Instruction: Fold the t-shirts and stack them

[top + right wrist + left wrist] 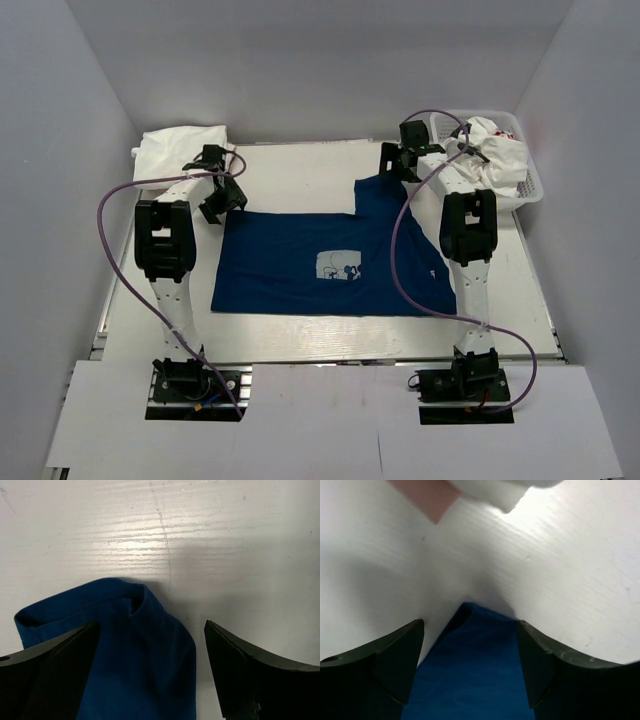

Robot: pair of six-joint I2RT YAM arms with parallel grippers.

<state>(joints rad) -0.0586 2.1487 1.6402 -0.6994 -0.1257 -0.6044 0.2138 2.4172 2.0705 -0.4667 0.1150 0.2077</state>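
My right gripper grabs the rumpled far end of the navy blue t-shirt next, to fold that end inward.
The navy blue t-shirt (330, 262) lies spread on the table with its pale cartoon print (339, 266) facing up. My left gripper (222, 197) is open just above the shirt's far left corner (475, 670), which lies between the fingers. My right gripper (397, 160) is open over the shirt's far right part (140, 665), a rumpled end of cloth between the fingers. A folded white t-shirt (178, 148) lies at the far left. A white t-shirt with a black graphic (495, 152) sits crumpled in the basket.
The white plastic mesh basket (530, 185) stands at the far right corner, beside my right arm. White walls enclose the table on three sides. A pinkish patch (425, 495) and the edge of white cloth (495, 492) show ahead of my left gripper.
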